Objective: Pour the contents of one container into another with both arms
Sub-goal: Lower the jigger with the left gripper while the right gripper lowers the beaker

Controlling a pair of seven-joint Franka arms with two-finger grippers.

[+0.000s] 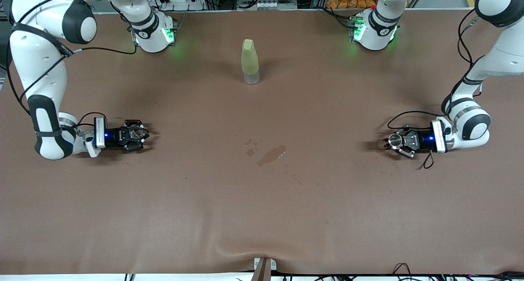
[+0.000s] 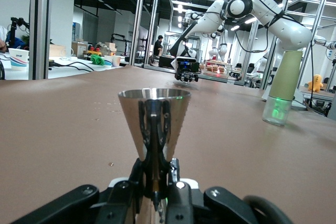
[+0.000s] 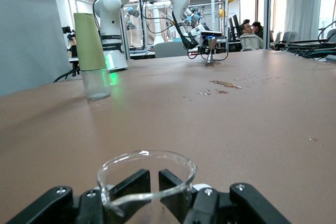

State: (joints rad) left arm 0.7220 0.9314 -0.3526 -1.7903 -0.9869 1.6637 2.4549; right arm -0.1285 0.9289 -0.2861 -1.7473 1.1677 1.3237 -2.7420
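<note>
The base of the upright metal cup is low at the table in the front view, so it is time for my left gripper to release it.
The shiny hourglass-shaped metal cup [image 2: 154, 121] stands upright with my left gripper [image 2: 155, 167] shut around its narrow waist, low over the table at the left arm's end [image 1: 392, 142]. Its round rim [image 1: 395, 139] faces up. My right gripper [image 1: 138, 136] sits low at the right arm's end of the table, shut on the tiny clear cup [image 3: 146, 176]. The black fingers [image 3: 137, 183] show through the glass, close together. The clear cup [image 1: 139, 131] looks empty. Each wrist view shows the other gripper far off across the table.
A tall yellow-green bottle [image 1: 250, 61] stands mid-table toward the robots' bases, also visible as the bottle [image 2: 282, 86] and the bottle [image 3: 92, 56]. A dark wet spill [image 1: 270, 155] with small drops marks the brown cloth between the grippers.
</note>
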